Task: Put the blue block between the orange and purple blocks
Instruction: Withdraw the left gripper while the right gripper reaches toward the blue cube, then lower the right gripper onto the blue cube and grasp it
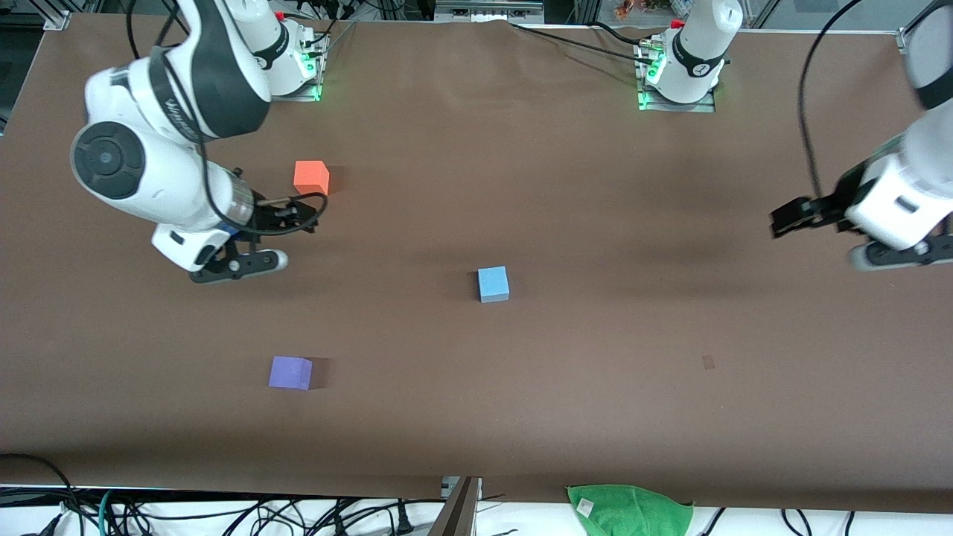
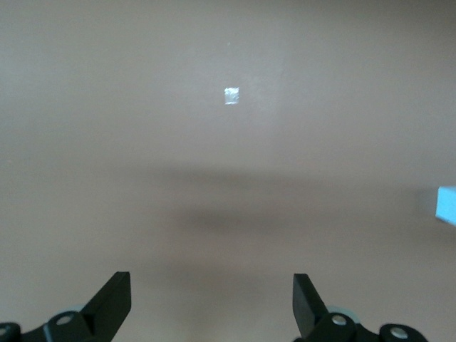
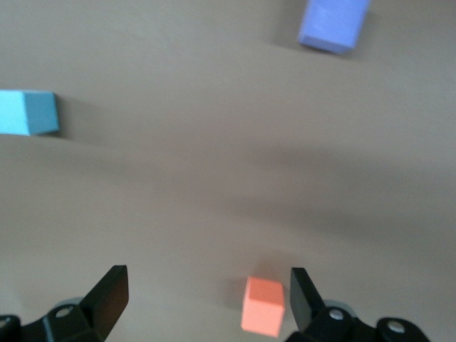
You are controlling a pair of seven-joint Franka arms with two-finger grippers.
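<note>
My right gripper grabs the light blue block (image 1: 493,284) by its opposite sides next, to place it between the orange and purple blocks.
The light blue block (image 1: 493,284) lies near the middle of the table and shows in the right wrist view (image 3: 28,112) and at the edge of the left wrist view (image 2: 447,204). The orange block (image 1: 311,177) lies toward the right arm's end. The purple block (image 1: 290,372) lies nearer the front camera than the orange one. My right gripper (image 1: 294,216) is open and empty above the table, close to the orange block (image 3: 262,306), which shows between its fingers (image 3: 208,296); the purple block (image 3: 333,25) also shows there. My left gripper (image 1: 785,219) is open and empty (image 2: 212,296), over bare table at its own end.
A small tape mark (image 1: 708,362) sits on the brown table cover, also in the left wrist view (image 2: 231,95). A green cloth (image 1: 629,510) lies at the table's front edge. Cables hang below that edge.
</note>
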